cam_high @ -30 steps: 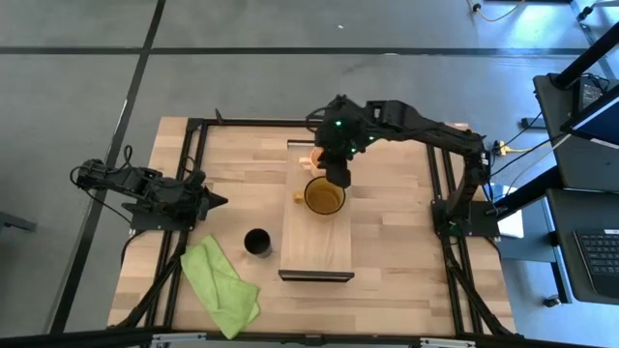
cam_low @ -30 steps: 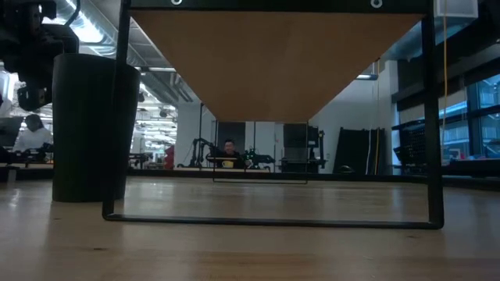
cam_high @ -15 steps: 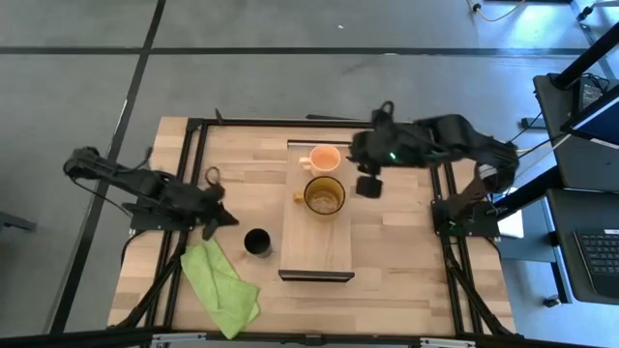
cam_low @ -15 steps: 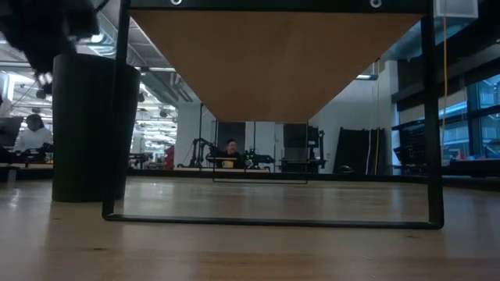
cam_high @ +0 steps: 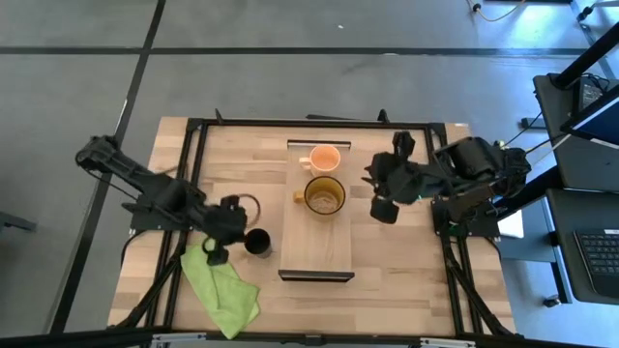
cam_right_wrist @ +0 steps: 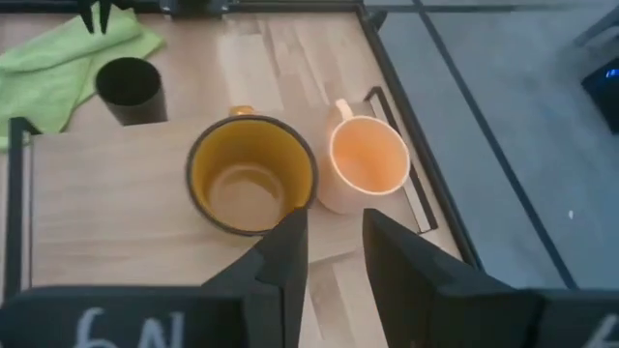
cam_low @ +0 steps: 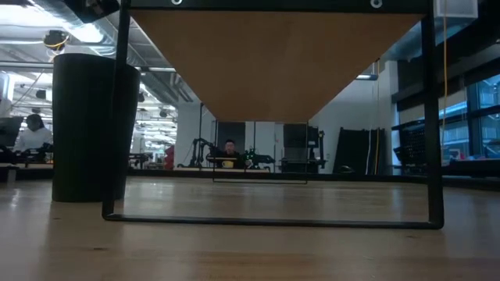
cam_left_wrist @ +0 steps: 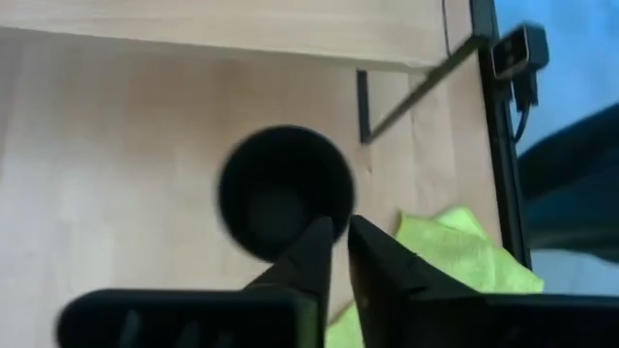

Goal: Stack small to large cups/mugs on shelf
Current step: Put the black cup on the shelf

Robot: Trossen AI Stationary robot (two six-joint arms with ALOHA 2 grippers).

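Next, my left gripper grabs the black cup by its rim (cam_high: 259, 230), to set the cup on the shelf beside the amber-yellow mug (cam_high: 325, 196).
The black cup (cam_high: 256, 242) stands on its base on the tabletop, left of the shelf (cam_high: 314, 246); it also shows in the left wrist view (cam_left_wrist: 280, 188) and low view (cam_low: 90, 125). The amber-yellow mug (cam_high: 325, 196) and the peach-orange mug (cam_high: 324, 158) stand on the shelf's far half, and both show in the right wrist view (cam_right_wrist: 250, 174) (cam_right_wrist: 366, 162). My left gripper (cam_high: 235, 230) hovers just left of the black cup, fingers nearly together (cam_left_wrist: 338, 242). My right gripper (cam_high: 383, 208) is open and empty, right of the shelf (cam_right_wrist: 334, 242).
A green cloth (cam_high: 222, 285) lies on the table near the front left, close to the black cup. The shelf stands raised on a black frame (cam_low: 117, 211). Black rails (cam_high: 193, 155) run along the table's sides.
My right gripper has drawn away from the amber-yellow mug toward the table's right edge and a little nearer; the mug stays standing on the shelf. My left gripper has swung from the table's left side toward the black cup.
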